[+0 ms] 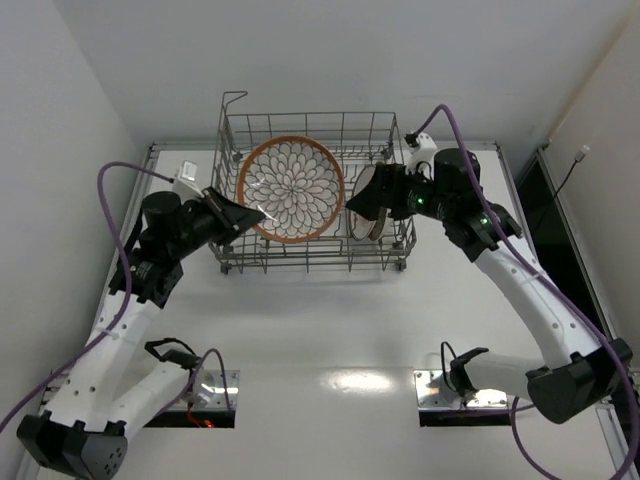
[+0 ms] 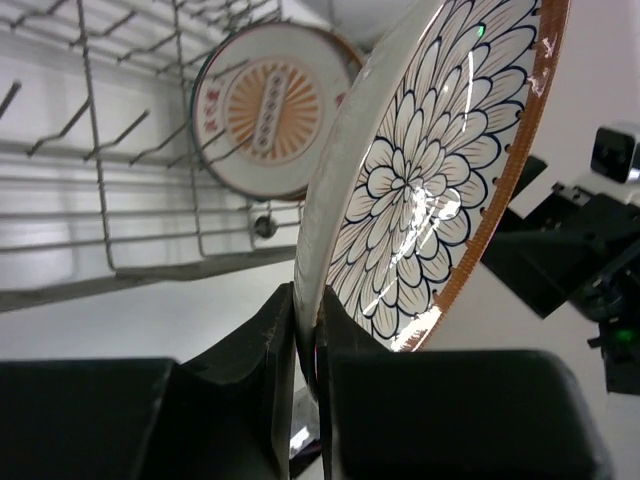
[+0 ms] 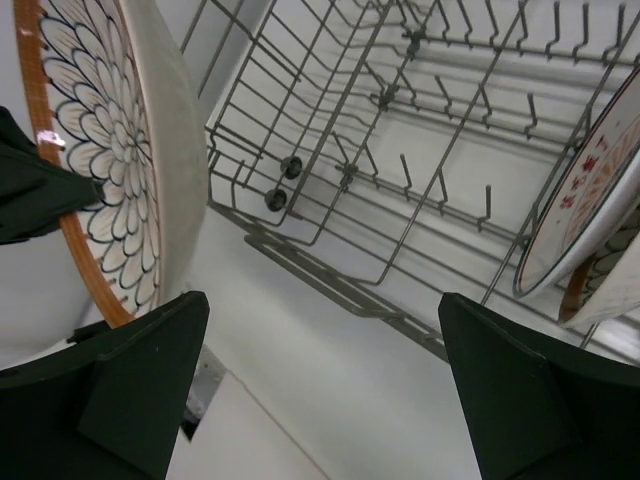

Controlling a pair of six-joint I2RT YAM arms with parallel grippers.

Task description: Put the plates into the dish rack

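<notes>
My right gripper next needs to grab the lattice plate's brown-orange rim (image 1: 341,200) opposite my left gripper, leaving the plate's other edges free to enter the rack's wires.
My left gripper (image 1: 243,213) is shut on the rim of a plate with a brown-orange rim and petal lattice (image 1: 291,188), held tilted over the left half of the grey wire dish rack (image 1: 385,262). In the left wrist view the jaws (image 2: 308,300) pinch this plate (image 2: 420,190) at its lower edge. A white sunburst plate (image 2: 268,110) stands upright in the rack's right end (image 1: 366,222). In the right wrist view the sunburst plate (image 3: 585,200) leans beside another lattice plate (image 3: 612,285). My right gripper (image 1: 362,200) is open and empty (image 3: 325,330) above the rack's right part.
The rack's tines (image 3: 440,190) stand in rows across its floor. White walls close in at left and right. Two metal base plates (image 1: 205,395) (image 1: 465,395) sit at the near table edge. Purple cables (image 1: 120,180) loop from each arm.
</notes>
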